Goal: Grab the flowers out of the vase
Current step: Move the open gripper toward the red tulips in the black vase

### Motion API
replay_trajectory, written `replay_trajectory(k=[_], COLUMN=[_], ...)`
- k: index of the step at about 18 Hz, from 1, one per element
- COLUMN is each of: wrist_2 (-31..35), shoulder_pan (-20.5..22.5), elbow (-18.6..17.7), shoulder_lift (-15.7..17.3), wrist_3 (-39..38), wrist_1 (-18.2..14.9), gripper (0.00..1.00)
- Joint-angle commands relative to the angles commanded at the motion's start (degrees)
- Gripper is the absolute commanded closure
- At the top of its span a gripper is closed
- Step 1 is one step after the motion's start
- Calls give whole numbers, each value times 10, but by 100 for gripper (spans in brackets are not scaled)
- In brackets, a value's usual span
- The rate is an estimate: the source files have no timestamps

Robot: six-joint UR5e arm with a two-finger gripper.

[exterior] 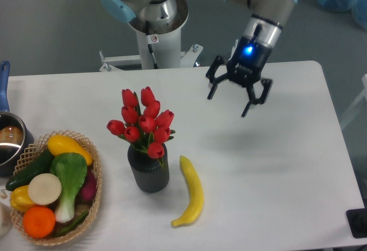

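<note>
My gripper grabs the flowers by their green stems just below the red buds next, to lift the flowers (143, 121) out of the dark vase (150, 173).
The flowers (143, 121), a bunch of red closed tulip buds with short green stems, stand in the vase (148, 170), a small dark ribbed cylinder on the white table. My gripper (228, 104) hangs above the table well to the right of the flowers and farther back. Its two black fingers are spread apart and nothing is between them.
A yellow banana (191, 192) lies just right of the vase. A wicker basket (92, 202) of vegetables and fruit sits at the front left. A metal pot (10, 144) with a blue handle is at the left edge. The robot base (155, 30) stands behind the table.
</note>
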Motion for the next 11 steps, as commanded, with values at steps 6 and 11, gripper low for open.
replay_trajectory(k=[6,11], wrist_2=[-76,-105], shoulder_pan=[-24,-44], elbow=[0,0], shoulder_lift=[-16,-28], wrist_3=[4,5], wrist_1=[4,22], gripper=[0,0])
